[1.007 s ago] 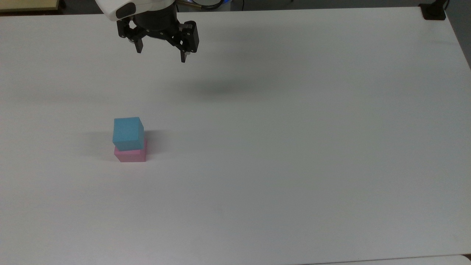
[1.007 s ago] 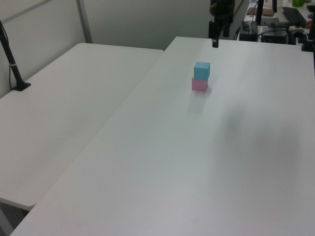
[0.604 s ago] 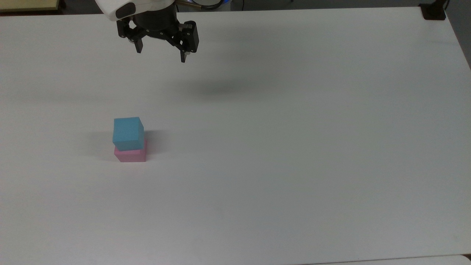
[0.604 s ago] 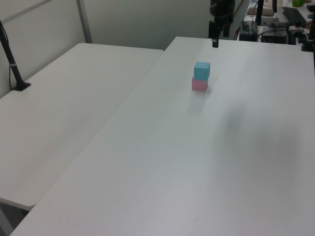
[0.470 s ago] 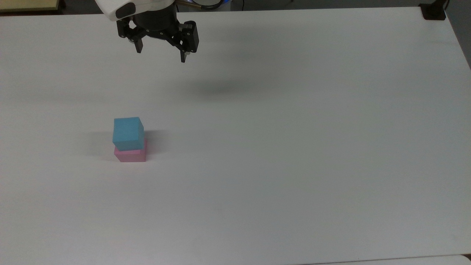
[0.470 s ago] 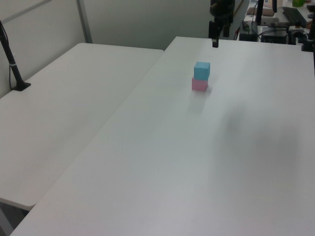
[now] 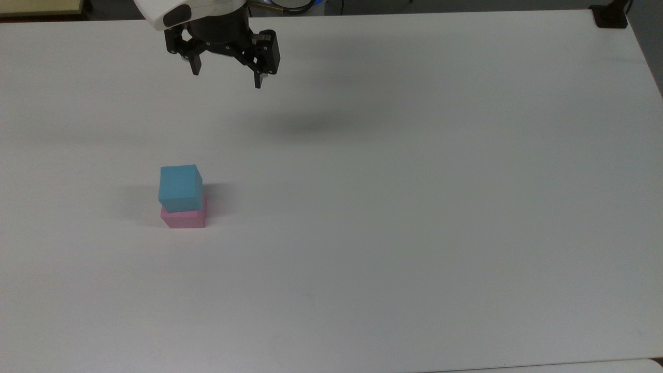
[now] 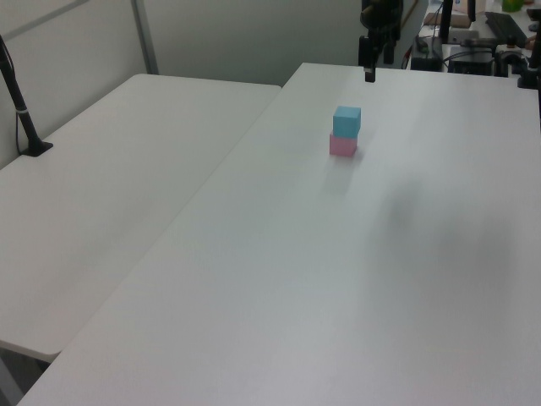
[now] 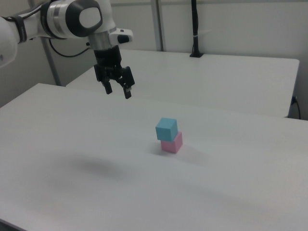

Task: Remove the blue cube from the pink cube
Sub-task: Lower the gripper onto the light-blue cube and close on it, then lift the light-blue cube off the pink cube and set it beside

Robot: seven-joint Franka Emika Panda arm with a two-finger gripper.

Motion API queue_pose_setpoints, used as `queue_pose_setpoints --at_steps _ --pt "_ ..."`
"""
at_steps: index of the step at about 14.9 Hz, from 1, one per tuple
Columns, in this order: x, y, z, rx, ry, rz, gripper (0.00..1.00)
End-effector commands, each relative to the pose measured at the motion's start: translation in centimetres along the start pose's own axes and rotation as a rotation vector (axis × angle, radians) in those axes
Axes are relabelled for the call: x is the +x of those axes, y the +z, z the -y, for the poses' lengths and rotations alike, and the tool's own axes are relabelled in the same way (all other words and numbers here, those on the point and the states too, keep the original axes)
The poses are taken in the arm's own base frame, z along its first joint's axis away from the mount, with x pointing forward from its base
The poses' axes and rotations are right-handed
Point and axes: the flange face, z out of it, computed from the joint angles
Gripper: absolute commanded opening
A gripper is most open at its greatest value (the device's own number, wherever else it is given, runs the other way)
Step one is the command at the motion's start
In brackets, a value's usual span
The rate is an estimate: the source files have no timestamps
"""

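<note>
The blue cube has to be grabbed next by its opposite sides with the robot's gripper. The top of the pink cube (image 8: 342, 145) is empty once the blue cube is taken off.
The blue cube (image 7: 179, 187) rests on top of the pink cube (image 7: 185, 218), slightly turned against it, on the white table (image 7: 414, 207). The stack stands left of centre in the top view; the blue cube (image 8: 347, 121) and pink cube (image 8: 342, 145) lie far back in the left view, and the blue cube (image 9: 166, 128) sits over the pink cube (image 9: 172, 143) mid-table in the right view. My gripper (image 7: 227, 80) hangs in the air well beyond the stack, open, nothing between its fingers. The gripper (image 9: 118, 90) is up and to the right view's left of the cubes.
A second white table (image 8: 110, 194) adjoins on the left view's left, with a black pole (image 8: 21, 110) clamped to it. Clutter of equipment (image 8: 482, 34) sits past the far edge. A black clamp (image 7: 610, 15) sits at the top view's upper right corner.
</note>
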Motion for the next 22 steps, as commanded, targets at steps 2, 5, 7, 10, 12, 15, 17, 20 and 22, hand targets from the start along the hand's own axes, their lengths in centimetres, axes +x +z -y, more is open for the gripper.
queue_pose_setpoints --at_steps 2,5,7,10,12,15,17,20,22 --pt "1.1 1.7 0.1 0.001 -0.129 -0.045 1.00" --pt "3.5 5.1 -1.6 -0.012 -0.142 -0.065 1.00" --pt "5.0 7.7 -3.3 -0.024 -0.132 -0.081 1.00" --pt "6.8 11.9 -5.8 -0.038 -0.157 -0.080 1.00" --pt "7.8 14.9 -5.8 -0.047 -0.161 -0.082 1.00" --pt "8.8 17.4 -5.7 -0.050 -0.153 -0.104 1.00" --pt "9.0 17.9 -5.6 -0.047 -0.148 -0.110 0.93" --pt "9.0 17.5 -5.7 -0.042 -0.147 -0.115 0.38" --pt "8.8 16.6 -5.4 -0.038 -0.152 -0.120 0.30"
